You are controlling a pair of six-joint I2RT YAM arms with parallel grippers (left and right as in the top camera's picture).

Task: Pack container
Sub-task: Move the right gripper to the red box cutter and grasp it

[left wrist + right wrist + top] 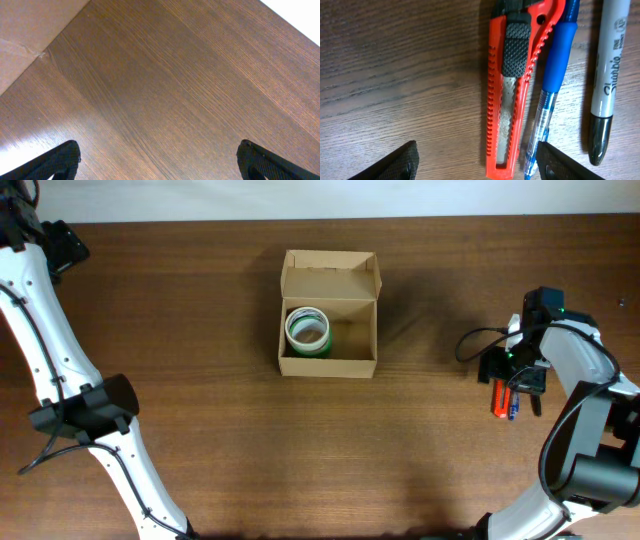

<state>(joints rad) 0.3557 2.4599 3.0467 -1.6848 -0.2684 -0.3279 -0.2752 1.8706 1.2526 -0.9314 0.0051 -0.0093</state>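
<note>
My right gripper needs to go lower before it closes on the red utility knife (512, 90), since its fingers are above the knife and would miss it now.
The container (328, 315) is a tan cardboard box at the table's middle, its flap lid folded open toward the back. A green-and-white tape roll (307, 330) lies in its left half. At the right side of the table my right gripper (477, 155) hangs open low over a red utility knife (512, 90). The knife's end lies between the fingers, nearer the right one, and they do not touch it. A blue pen (555, 65) lies along the knife's right side, by the right finger (555, 162). My left gripper (159, 155) is open over bare wood at the far left.
A grey Sharpie marker (607, 75) lies right of the blue pen. From overhead the knife (497, 397) and pen (512, 406) poke out below the right wrist. The left arm (60, 380) runs along the table's left side. The table's far edge runs close above the left gripper.
</note>
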